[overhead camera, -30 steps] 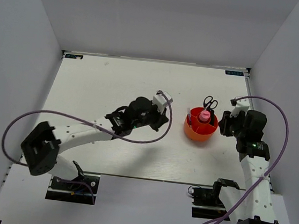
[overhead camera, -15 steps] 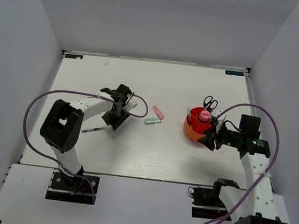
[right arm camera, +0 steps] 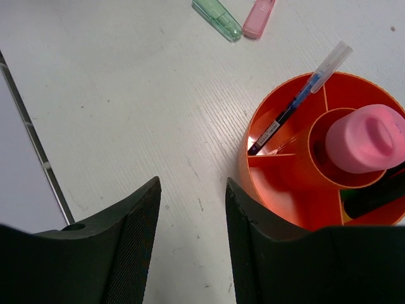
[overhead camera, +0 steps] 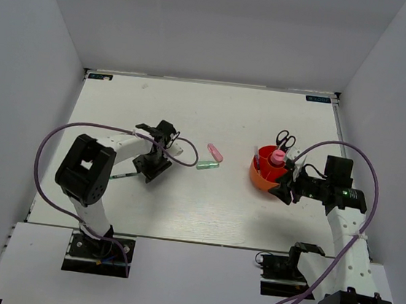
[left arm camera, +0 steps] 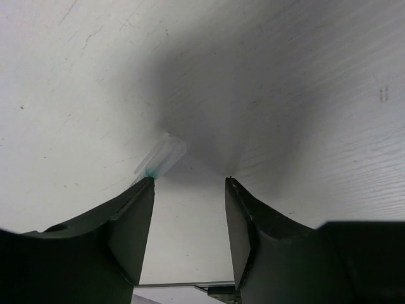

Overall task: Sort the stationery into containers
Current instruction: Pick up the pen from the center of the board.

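I need to grab the thin pen by its clear cap end with my left gripper next. The pen's other end then stays free to go into the orange-red cup.
The orange-red cup stands right of centre and holds black-handled scissors, a fat pink tube and a thin pen. My right gripper is open and empty, by the cup's near side; its view shows the cup rim just right of the gripper. A pink marker and a pale green marker lie side by side mid-table. Another thin pen lies at the left. My left gripper is open above its end; the pen's clear cap shows by the left fingertip.
White walls close in the table on three sides. Purple cables loop off both arms, the left one reaching almost to the two markers. A dark item lies in the cup's right compartment, partly cut off.
The left arm swung from mid-table to the left, uncovering the two markers, and now hangs over the thin pen. The right gripper moved to the cup's near side. Both grippers opened.
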### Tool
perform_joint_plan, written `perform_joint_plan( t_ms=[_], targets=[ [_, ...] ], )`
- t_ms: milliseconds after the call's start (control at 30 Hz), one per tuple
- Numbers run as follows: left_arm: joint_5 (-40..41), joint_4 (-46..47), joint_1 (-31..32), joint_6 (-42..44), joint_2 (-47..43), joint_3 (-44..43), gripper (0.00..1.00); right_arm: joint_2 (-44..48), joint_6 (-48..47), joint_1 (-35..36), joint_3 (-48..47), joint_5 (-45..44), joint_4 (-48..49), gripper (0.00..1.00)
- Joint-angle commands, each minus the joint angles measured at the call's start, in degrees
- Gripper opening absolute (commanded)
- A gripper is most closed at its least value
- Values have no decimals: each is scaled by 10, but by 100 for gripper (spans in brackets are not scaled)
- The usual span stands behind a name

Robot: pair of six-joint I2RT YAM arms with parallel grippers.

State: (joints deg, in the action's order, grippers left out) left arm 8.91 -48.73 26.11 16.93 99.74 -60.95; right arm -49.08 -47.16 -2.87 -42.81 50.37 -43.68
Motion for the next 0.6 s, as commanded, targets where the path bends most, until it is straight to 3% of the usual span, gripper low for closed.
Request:
perform_joint_plan(
  t_ms=[0, 567],
  targets=[
    [12, 20, -1, 21, -7, 8, 59, 3, -7, -1, -1, 16, -5, 49],
    [-4, 35, 3, 41, -75, 13, 52, -4, -5, -1, 1, 17, -4, 49]
  ],
)
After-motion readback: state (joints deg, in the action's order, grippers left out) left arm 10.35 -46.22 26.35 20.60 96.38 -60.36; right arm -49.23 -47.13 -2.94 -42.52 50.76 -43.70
